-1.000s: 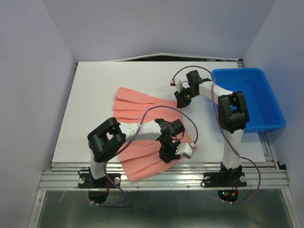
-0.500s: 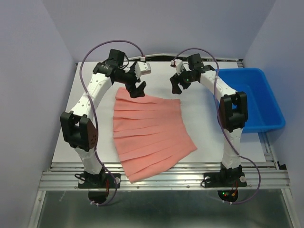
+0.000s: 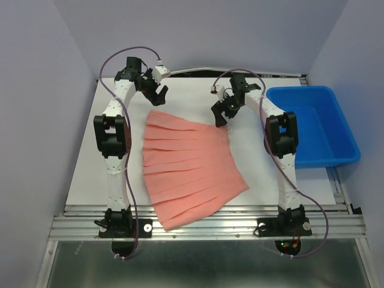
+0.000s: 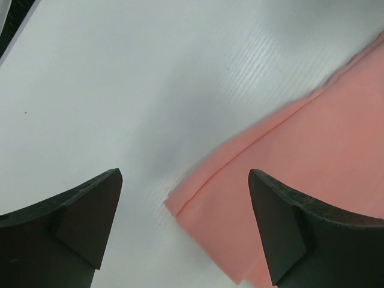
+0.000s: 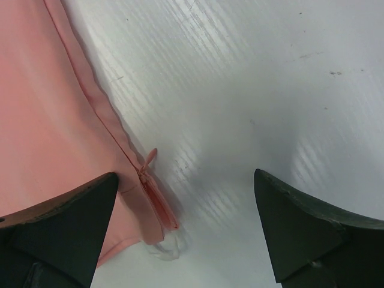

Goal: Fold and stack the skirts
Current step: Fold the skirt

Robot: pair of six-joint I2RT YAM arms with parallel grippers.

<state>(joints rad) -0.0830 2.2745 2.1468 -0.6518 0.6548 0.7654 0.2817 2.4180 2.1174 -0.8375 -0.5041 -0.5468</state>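
I should next grab the skirt's far corner (image 3: 152, 113) (image 4: 184, 205) at the wide hem with my left gripper. Then I can fold the far side over toward the near side.
One salmon-pink pleated skirt (image 3: 189, 168) lies spread flat on the white table, narrow end right, wide hem left. My left gripper (image 3: 159, 96) hangs open just above the skirt's far left corner. In the left wrist view that corner of the skirt (image 4: 300, 138) lies between the spread left gripper (image 4: 186, 201) fingers. My right gripper (image 3: 218, 114) is open over the far right corner. In the right wrist view the skirt (image 5: 48, 120) edge and its zipper (image 5: 153, 198) lie by the left finger of the right gripper (image 5: 186, 207). Neither holds anything.
A blue plastic bin (image 3: 339, 153) stands at the table's right edge, beside the right arm. Purple walls close in the left, back and right. Bare white table (image 3: 114, 168) runs along the skirt's left side.
The left arm swung from over the skirt's near right part to its far left corner. Both grippers opened wide and let go; the skirt now shows whole and flat.
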